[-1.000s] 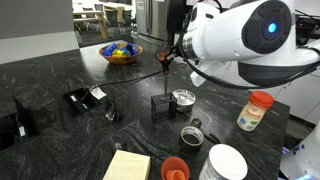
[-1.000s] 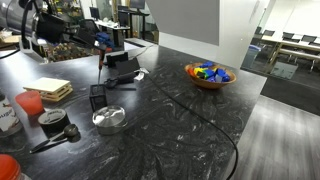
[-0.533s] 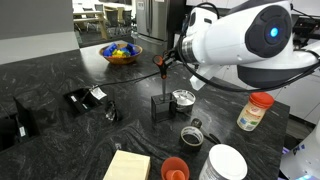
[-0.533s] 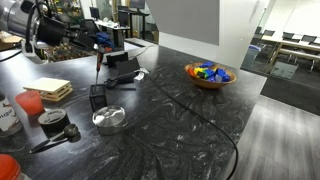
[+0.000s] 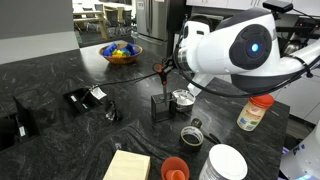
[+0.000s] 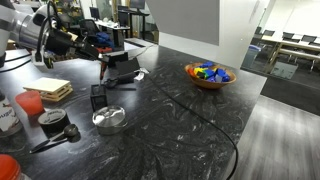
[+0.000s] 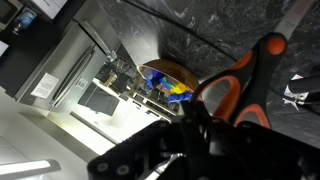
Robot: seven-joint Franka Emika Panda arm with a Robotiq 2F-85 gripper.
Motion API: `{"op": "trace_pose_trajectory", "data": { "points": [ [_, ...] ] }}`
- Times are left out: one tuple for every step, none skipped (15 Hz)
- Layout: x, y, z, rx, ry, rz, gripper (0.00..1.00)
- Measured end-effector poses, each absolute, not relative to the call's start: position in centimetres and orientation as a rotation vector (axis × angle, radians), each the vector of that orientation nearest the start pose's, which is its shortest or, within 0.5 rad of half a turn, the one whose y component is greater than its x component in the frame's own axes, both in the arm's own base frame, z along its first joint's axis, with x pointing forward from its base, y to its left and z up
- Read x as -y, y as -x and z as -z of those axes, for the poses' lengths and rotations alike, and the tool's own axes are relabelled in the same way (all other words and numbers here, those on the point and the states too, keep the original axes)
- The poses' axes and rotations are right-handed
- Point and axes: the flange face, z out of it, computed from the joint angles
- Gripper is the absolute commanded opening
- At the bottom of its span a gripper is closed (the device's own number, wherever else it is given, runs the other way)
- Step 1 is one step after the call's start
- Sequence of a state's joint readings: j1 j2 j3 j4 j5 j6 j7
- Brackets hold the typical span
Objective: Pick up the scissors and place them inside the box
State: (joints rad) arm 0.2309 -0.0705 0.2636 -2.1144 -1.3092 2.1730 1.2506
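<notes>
The scissors' blades point into the top of the small dark grey box, so the scissors would land inside. My gripper is ready to open.
My gripper is shut on the red-orange handles of the scissors. Their dark blades reach down into the small dark grey box, which stands beside the round silver tin. In the other exterior view the gripper holds the scissors over the box. The wrist view shows the orange loop handles clamped between the dark fingers; the box is out of sight there.
A bowl of coloured pieces stands at the back. A flat black white-labelled tray, a pale yellow slatted wooden block, a red cup, a white tub and a red-lidded jar surround the box. A black cable crosses the table.
The arm has swung lower and nearer, and the scissors have come down a little toward the box. The gripper stays shut on them.
</notes>
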Motion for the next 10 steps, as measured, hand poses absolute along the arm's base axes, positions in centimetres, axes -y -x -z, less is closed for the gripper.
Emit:
{"op": "trace_pose_trajectory", "data": {
  "points": [
    [-23.19, -50.43, -48.16, 0.0, -2.243, -1.153, 0.06],
    [-23.19, -50.44, -48.15, 0.0, -2.243, -1.153, 0.11],
    [-23.19, -50.43, -48.15, 0.0, -2.243, -1.153, 0.21],
    [-23.19, -50.43, -48.15, 0.0, -2.243, -1.153, 0.32],
    [-23.2, -50.43, -48.15, -0.001, -2.243, -1.153, 0.39],
    [-23.2, -50.43, -48.15, -0.001, -2.243, -1.153, 0.46],
    [-23.21, -50.42, -48.15, -0.001, -2.243, -1.154, 0.5],
    [-23.23, -50.42, -48.14, -0.002, -2.243, -1.154, 0.68],
    [-23.23, -50.41, -48.13, -0.002, -2.244, -1.154, 0.74],
    [-23.25, -50.4, -48.12, -0.003, -2.244, -1.154, 0.82]
  ]
}}
